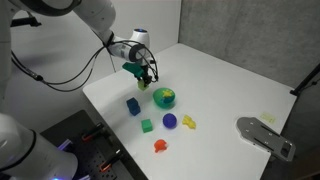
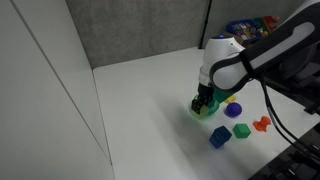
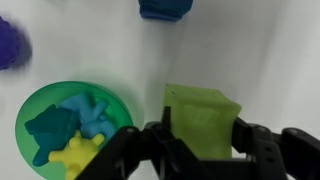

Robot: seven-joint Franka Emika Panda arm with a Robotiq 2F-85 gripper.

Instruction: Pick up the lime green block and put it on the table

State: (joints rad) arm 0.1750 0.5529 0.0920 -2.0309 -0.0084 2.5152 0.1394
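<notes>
The lime green block would fall from above the flat table beside the bowl if I opened now, so my gripper must lower it onto the table first.
In the wrist view my gripper [image 3: 200,138] is shut on the lime green block [image 3: 200,115], a pale yellow-green cube held between both fingers. It sits just beside the round green bowl [image 3: 30,105], over the white table [image 3: 270,60]. The block is held in the air above the tabletop. In both exterior views the gripper [image 1: 144,76] [image 2: 205,102] is low over the table next to the bowl [image 1: 164,98], and the block shows at its fingers.
The bowl holds teal, blue and yellow toy pieces. A blue block [image 1: 133,105] [image 3: 165,8], a deeper green cube [image 1: 147,125], a purple piece [image 1: 170,121] [image 3: 10,45], a yellow piece [image 1: 188,122] and a red piece [image 1: 160,146] lie nearby. A grey object [image 1: 265,135] lies near the table edge.
</notes>
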